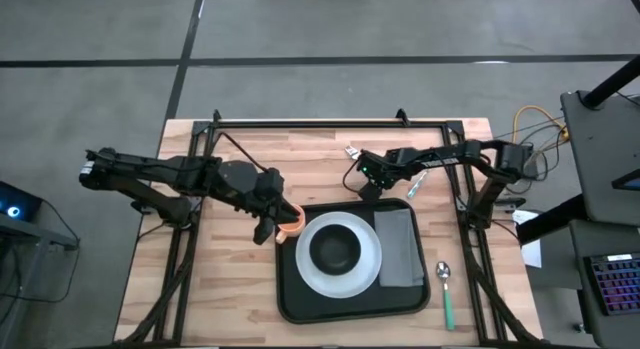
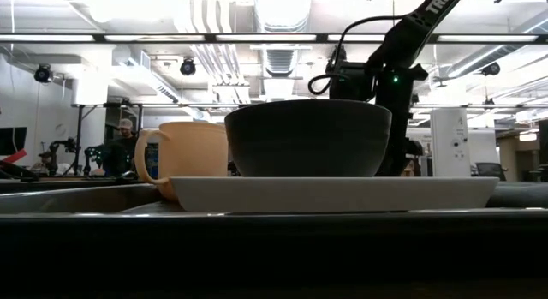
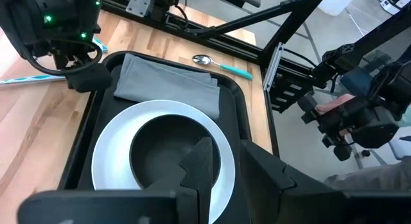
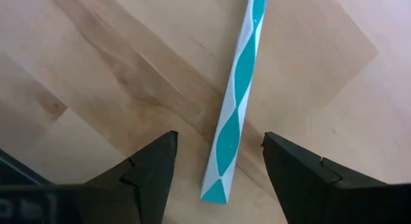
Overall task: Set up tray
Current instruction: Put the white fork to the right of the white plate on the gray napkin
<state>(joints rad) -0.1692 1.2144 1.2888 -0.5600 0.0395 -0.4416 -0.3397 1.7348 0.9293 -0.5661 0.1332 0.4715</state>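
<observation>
In the right wrist view my right gripper's fingers stand low beside the patterned fork handle's sides, so it is time to close it on the handle now.
The black tray [image 1: 292, 301] lies at the table's near middle. It bears a white plate [image 1: 372, 267] with a black bowl [image 1: 335, 249], and a grey folded cloth [image 1: 400, 249]. A peach mug [image 1: 293, 227] [image 2: 193, 158] stands at the tray's far left corner. My left gripper [image 1: 268, 227], slightly open, is in the air, higher than the mug; its wrist view does not show the mug. My right gripper [image 1: 372, 182] [image 4: 218, 166] hangs open past the tray's far rim, pointing down. Its fingers stand on either side of the end of a fork's teal-and-white patterned handle [image 4: 236, 95] lying flat on the wood. My left gripper is up above the mug, clear of it.
A spoon with a green handle [image 1: 447, 294] [image 3: 221, 65] lies on the wood right of the tray. The black frame rails [image 1: 330, 122] run along the table's far and side edges. Bare wood lies left of the tray and along the far side.
</observation>
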